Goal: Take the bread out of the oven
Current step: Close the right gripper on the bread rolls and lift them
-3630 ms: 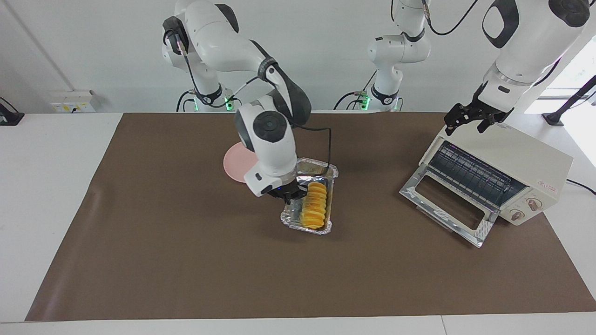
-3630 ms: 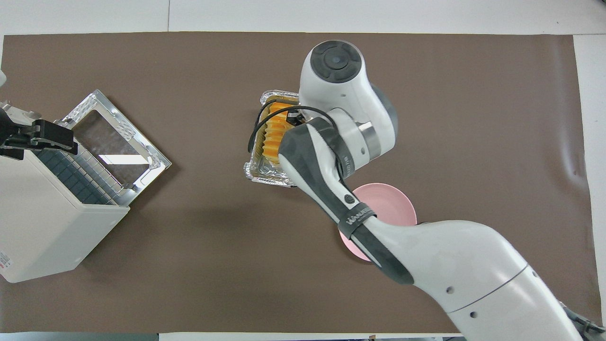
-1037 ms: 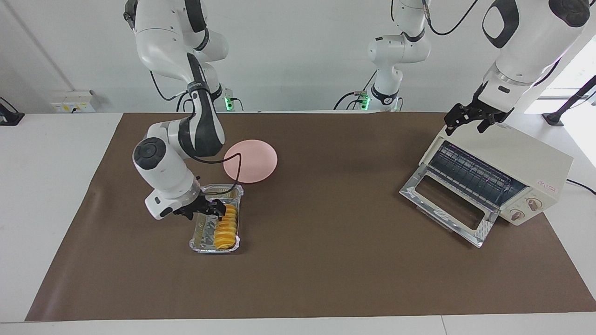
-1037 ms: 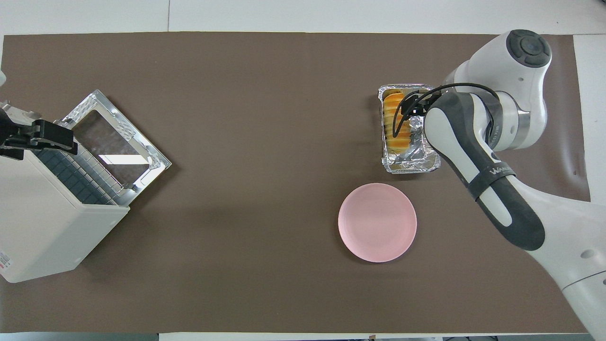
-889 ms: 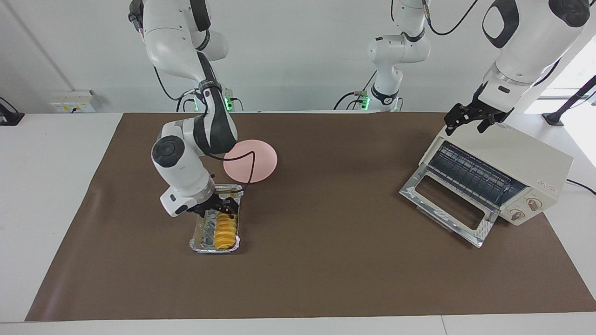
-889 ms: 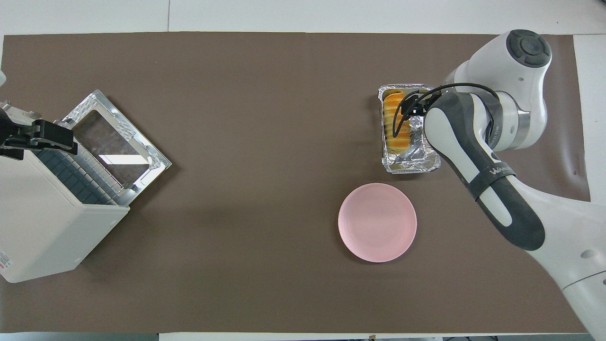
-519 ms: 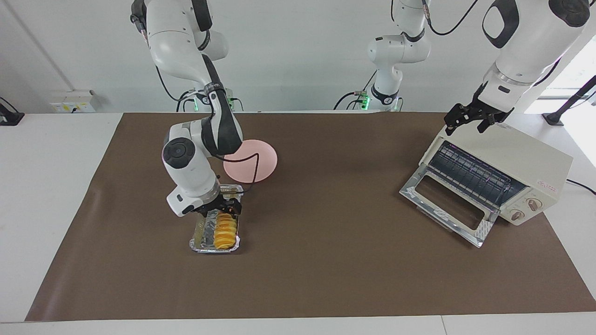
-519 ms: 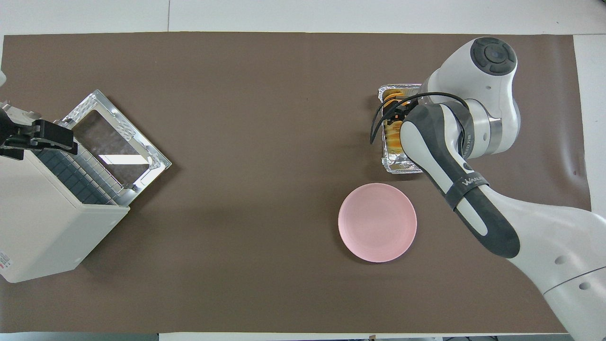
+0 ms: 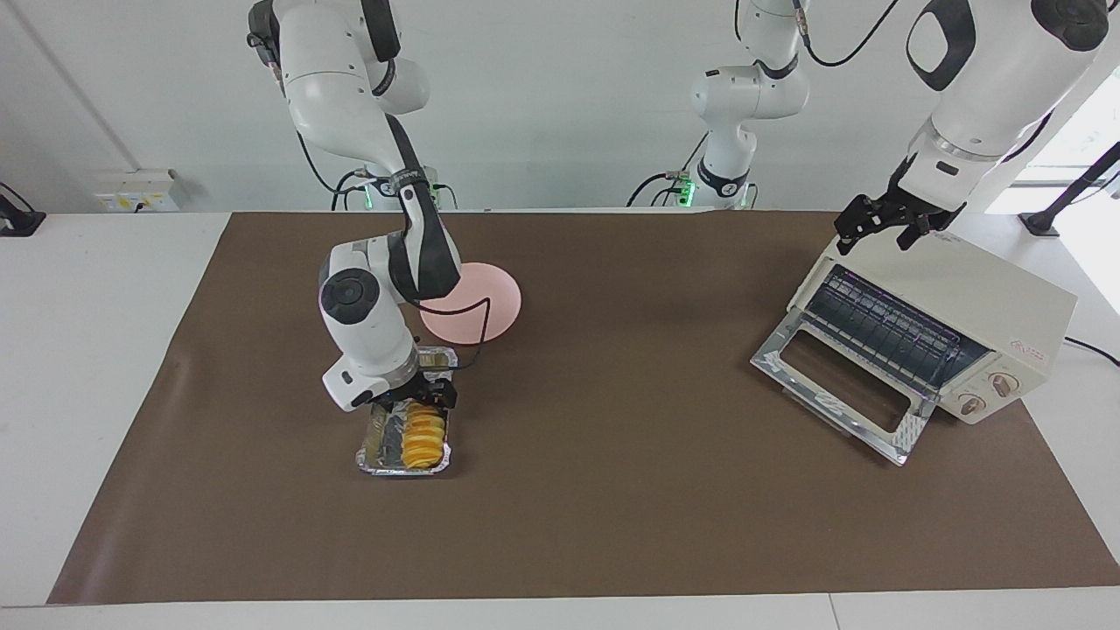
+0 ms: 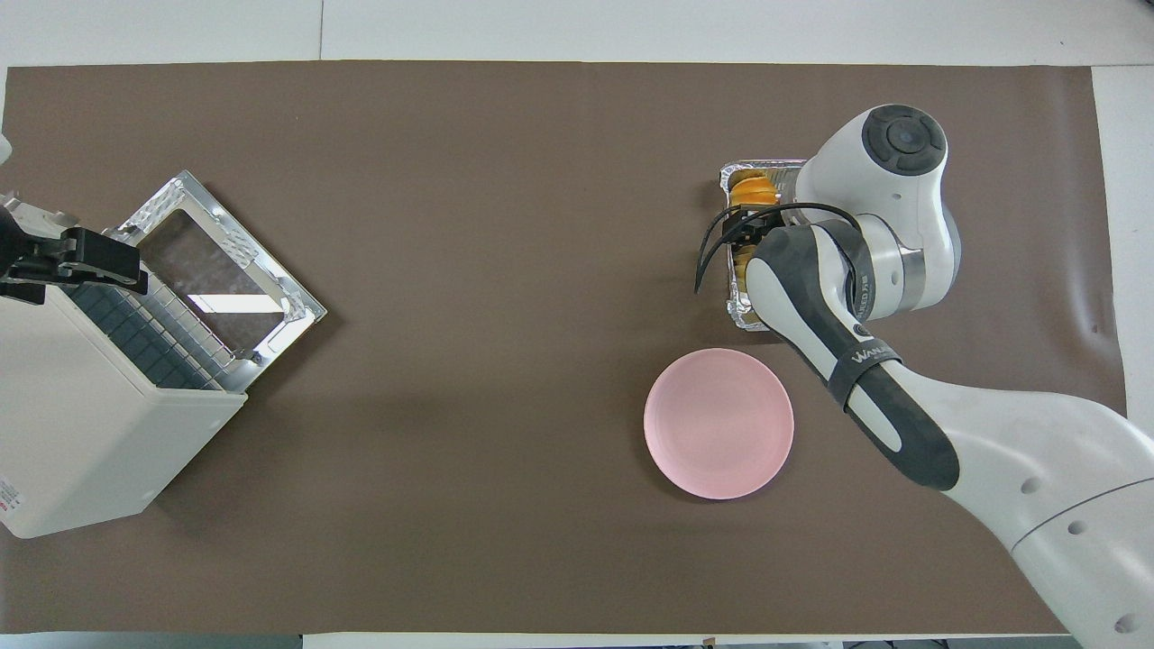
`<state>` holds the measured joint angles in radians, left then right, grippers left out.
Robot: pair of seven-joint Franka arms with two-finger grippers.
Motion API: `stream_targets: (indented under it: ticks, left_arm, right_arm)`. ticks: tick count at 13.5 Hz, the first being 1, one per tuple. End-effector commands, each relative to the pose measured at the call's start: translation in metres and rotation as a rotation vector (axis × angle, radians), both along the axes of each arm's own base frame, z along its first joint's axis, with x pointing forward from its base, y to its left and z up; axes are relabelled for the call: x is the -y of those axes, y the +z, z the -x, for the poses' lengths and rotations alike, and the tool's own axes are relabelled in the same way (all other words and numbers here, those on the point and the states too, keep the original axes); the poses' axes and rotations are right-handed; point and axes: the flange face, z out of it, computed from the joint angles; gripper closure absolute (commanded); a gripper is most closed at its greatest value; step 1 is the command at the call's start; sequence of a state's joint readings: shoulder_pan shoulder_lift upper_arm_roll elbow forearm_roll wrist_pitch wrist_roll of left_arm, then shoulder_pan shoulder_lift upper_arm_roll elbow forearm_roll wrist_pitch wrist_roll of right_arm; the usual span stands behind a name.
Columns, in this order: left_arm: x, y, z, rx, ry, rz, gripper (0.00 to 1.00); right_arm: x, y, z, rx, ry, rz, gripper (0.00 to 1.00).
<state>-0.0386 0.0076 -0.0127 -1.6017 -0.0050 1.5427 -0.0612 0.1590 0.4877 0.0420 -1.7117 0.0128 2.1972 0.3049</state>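
My right gripper grabs the bread by its middle (image 10: 743, 251) next, to move it from the foil tray onto the pink plate (image 10: 719, 424).
The bread (image 9: 423, 437) lies in a silver foil tray (image 9: 374, 448) on the brown mat, toward the right arm's end of the table. It is outside the oven (image 9: 971, 297). My right gripper (image 9: 422, 394) hangs open just over the middle of the bread. In the overhead view the right wrist hides most of the bread (image 10: 755, 192) and the tray (image 10: 735, 308). The cream oven (image 10: 81, 433) stands at the left arm's end, its glass door (image 9: 836, 385) dropped open and its rack bare. My left gripper (image 9: 882, 229) rests open at the oven's top edge.
A round pink plate (image 9: 486, 302) lies on the mat, nearer the robots than the tray and close beside it. The brown mat (image 9: 630, 490) covers most of the white table. The oven's open door (image 10: 225, 270) juts out over the mat.
The tray with the bread went from the table's middle to the right arm's end. In the last second it lay still while the right gripper swung over the bread. The left arm has not moved.
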Motion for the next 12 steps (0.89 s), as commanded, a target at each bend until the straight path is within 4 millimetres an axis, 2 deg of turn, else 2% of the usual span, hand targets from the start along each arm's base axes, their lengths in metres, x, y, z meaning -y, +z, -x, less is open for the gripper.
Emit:
stream_targets:
  ticks: [1, 2, 3, 7, 12]
  left_arm:
    - [-0.003, 0.004, 0.001, 0.004, -0.002, 0.020, 0.00]
    - [-0.003, 0.004, 0.001, 0.004, -0.002, 0.020, 0.00]
    - [-0.003, 0.005, 0.001, 0.006, -0.002, 0.020, 0.00]
    - [-0.003, 0.005, 0.001, 0.006, -0.002, 0.020, 0.00]
    - [-0.003, 0.005, 0.001, 0.006, -0.002, 0.020, 0.00]
  right_arm:
    - [0.001, -0.006, 0.006, 0.030, -0.020, 0.008, 0.46]
    - [0.001, -0.006, 0.006, 0.030, -0.020, 0.008, 0.94]
    - [0.000, -0.005, 0.006, 0.031, -0.020, 0.008, 1.00]
    - [0.000, 0.002, 0.002, 0.030, -0.016, 0.009, 1.00]
    - [0.000, 0.034, -0.008, -0.012, -0.015, 0.016, 1.00]
